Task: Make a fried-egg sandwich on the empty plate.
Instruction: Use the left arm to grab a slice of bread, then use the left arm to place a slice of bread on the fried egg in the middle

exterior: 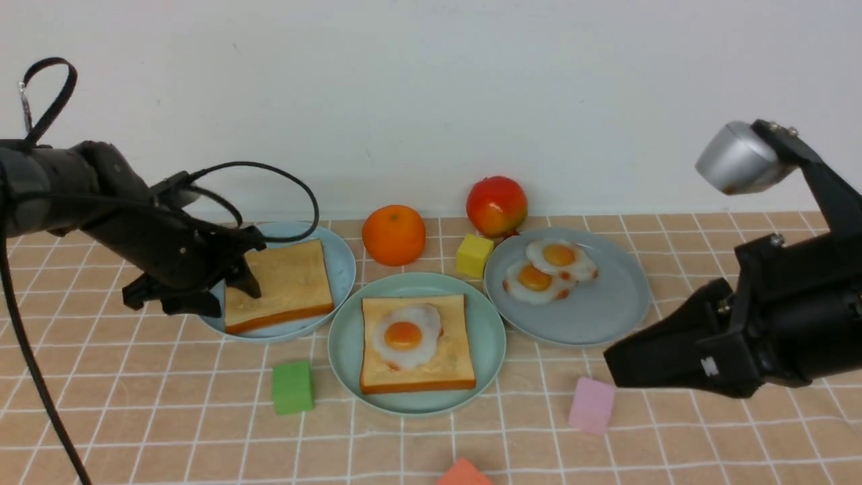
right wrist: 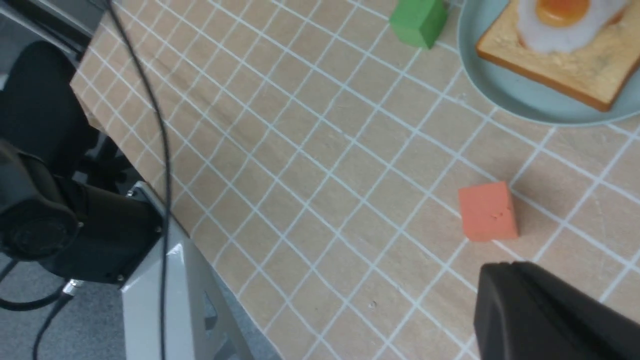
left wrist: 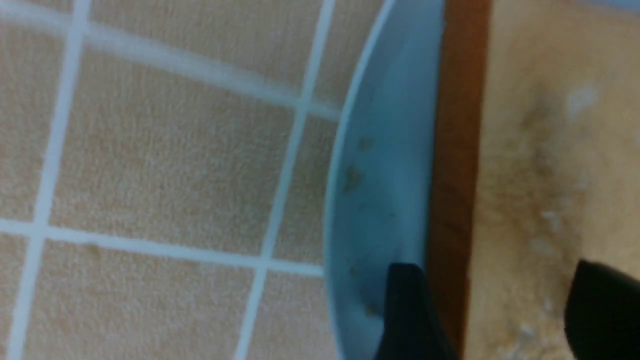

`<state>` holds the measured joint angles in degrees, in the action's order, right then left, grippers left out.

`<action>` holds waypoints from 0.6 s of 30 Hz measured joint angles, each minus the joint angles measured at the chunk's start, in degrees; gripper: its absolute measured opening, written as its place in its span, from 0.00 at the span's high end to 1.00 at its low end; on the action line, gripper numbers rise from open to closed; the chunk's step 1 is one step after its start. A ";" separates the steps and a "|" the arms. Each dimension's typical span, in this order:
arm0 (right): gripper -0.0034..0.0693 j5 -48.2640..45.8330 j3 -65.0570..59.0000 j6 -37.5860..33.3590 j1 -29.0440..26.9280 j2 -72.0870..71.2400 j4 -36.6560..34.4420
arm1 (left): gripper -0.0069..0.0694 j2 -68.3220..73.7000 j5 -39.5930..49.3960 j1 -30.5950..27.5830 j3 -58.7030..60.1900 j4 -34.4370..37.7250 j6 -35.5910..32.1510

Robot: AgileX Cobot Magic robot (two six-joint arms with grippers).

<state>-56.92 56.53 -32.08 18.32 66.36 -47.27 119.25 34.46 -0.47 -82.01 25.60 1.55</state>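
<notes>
My left gripper picks up the second toast slice by its thin side crust (exterior: 227, 304) next, since the slice's broad side is wider than my open fingers.
The mint-green plate (exterior: 343, 350) in the middle holds a toast slice (exterior: 444, 364) with a fried egg (exterior: 404, 335) on top; the plate (right wrist: 500, 95) and that slice (right wrist: 565, 75) also show in the right wrist view. A second toast slice (exterior: 289, 283) lies on the pale blue plate (exterior: 340, 266) at the left. My left gripper (exterior: 232, 300) stands open at that slice's left edge. One finger is over the plate (left wrist: 385, 150), the other over the toast (left wrist: 540, 150). My right gripper (exterior: 609, 367) is shut and holds nothing, above the table right of the mint-green plate.
A grey-blue plate (exterior: 606, 316) with two fried eggs sits at the right. An orange (exterior: 393, 234), an apple (exterior: 496, 205) and a yellow cube (exterior: 473, 254) stand behind. Green (exterior: 292, 386), pink (exterior: 591, 404) and orange-red (exterior: 463, 473) cubes lie in front.
</notes>
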 joint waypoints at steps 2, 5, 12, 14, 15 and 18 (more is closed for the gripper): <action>0.95 0.00 0.00 -0.36 0.00 0.00 -1.03 | 0.53 0.23 -0.18 0.00 0.00 0.22 -1.55; 0.95 0.00 0.00 -0.55 0.00 0.00 -1.58 | 0.72 -0.02 0.48 -0.07 -0.21 -0.18 -2.83; 0.95 -1.23 0.00 -0.55 0.00 0.00 -2.05 | 0.86 -6.50 4.77 -0.19 -1.44 -0.85 -3.37; 0.94 -1.34 0.00 -0.55 0.00 0.00 -2.23 | 0.86 -9.58 6.53 -0.19 -1.51 0.47 -3.95; 0.94 -1.27 0.00 -0.55 0.00 0.00 -2.29 | 0.86 -10.71 7.13 -0.05 -1.51 1.40 -4.30; 0.94 -0.34 0.00 -0.59 0.00 0.00 -2.43 | 0.86 -13.49 10.33 1.57 -1.07 6.09 -8.46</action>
<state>-57.27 56.53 -32.68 18.32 66.36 -49.70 105.76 44.79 1.09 -83.07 31.69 -6.91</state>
